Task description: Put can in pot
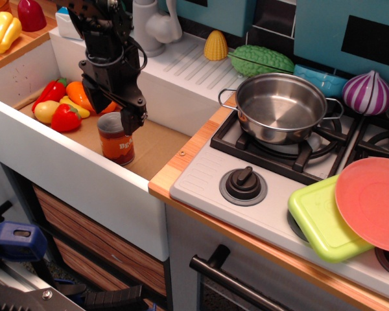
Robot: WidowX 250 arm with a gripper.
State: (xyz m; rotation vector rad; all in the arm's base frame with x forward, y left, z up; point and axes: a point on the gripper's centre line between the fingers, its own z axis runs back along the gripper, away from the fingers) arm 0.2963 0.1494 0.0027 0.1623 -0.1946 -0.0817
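Observation:
The gripper should next put the can in the steel pot (280, 107), so it should grab the can by its rim end (110, 125).
The can (116, 144), orange-red label with a silver top, stands upright on the brown floor of the white toy sink (71, 172). My black gripper (113, 111) hangs straight over the can with its fingers apart, one fingertip (130, 123) down at the can's top rim on the right. The jaws are open and hold nothing. The shiny steel pot (280, 107) sits empty on the stove's back left burner, to the right of the sink.
Toy vegetables lie in the sink's far left corner: red pepper (65, 118), carrot (78, 94), yellow piece (46, 111). A white faucet (152, 24) stands behind the sink. A green board (321, 220) and pink plate (371, 202) lie front right. A purple onion (367, 92) sits beside the pot.

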